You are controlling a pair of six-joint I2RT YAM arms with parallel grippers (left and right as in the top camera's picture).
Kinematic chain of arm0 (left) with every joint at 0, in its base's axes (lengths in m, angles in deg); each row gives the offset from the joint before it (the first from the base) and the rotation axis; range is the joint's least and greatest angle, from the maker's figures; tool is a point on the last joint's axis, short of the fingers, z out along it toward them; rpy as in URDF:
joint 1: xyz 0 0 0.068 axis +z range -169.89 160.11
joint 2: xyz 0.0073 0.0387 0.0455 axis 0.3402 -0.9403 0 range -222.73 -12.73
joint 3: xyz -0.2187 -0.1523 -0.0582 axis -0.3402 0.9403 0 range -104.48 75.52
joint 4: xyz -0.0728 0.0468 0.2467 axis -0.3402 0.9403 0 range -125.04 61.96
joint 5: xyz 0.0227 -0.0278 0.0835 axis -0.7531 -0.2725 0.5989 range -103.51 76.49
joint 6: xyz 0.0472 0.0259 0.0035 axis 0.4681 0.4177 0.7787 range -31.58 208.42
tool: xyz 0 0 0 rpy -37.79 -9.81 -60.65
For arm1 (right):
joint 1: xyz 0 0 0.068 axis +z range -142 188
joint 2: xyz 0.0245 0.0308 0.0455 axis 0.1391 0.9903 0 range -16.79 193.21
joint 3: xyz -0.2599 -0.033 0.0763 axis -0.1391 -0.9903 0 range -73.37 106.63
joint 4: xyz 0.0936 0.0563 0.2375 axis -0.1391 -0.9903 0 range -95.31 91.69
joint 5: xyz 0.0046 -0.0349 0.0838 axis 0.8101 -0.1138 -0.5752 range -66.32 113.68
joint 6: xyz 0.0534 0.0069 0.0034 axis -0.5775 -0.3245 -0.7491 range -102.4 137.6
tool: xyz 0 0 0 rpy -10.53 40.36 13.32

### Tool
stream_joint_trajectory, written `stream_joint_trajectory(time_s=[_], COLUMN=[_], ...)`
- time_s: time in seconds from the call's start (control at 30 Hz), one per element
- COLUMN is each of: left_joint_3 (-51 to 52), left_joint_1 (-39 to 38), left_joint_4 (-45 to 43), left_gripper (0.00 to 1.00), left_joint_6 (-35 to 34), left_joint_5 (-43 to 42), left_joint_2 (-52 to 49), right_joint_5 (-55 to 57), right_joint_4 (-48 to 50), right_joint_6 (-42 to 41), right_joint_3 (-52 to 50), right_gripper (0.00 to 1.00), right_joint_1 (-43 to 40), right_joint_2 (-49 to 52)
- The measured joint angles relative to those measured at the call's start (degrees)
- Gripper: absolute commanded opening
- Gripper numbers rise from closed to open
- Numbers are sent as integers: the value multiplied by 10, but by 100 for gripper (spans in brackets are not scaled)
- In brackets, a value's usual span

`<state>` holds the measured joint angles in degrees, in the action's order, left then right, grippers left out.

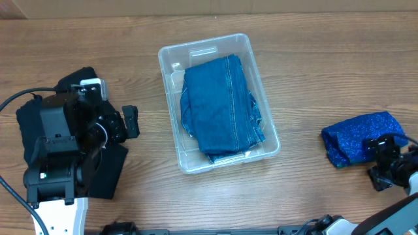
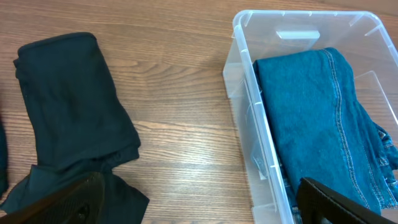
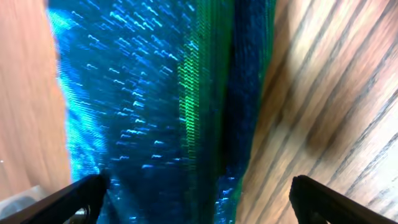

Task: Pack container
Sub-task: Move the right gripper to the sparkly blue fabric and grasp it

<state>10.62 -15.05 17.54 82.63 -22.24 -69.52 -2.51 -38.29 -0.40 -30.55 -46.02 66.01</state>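
Note:
Next, my right gripper grabs the folded shiny blue cloth around its middle, to pack it inside the container.
The clear container stands at the table's middle with folded blue jeans inside; it also shows in the left wrist view, with the jeans in it. My left gripper is open and empty, hovering left of the container over the edge of a black garment. My right gripper is open at the far right, its fingers straddling the end of a folded shiny blue cloth, close above it.
The black garment spreads under and around the left arm, down to the table's front left. Bare wood lies between the container and the blue cloth. A black cable runs along the left edge.

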Motion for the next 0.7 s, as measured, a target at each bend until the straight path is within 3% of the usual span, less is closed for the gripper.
stream_joint_trajectory(time_s=[0.37,0.7], left_joint_3=[0,0], left_joint_1=[0,0], left_joint_4=[7,10], left_gripper=[100,100], left_joint_6=[0,0], left_joint_5=[0,0], left_joint_2=[0,0], right_joint_5=[-17,-74], right_joint_4=[159,254], right_joint_6=[-20,-41], right_joint_3=[-91,-96], right_gripper=[100,99], right_joint_1=[-3,-6], right_joint_2=[-5,44])
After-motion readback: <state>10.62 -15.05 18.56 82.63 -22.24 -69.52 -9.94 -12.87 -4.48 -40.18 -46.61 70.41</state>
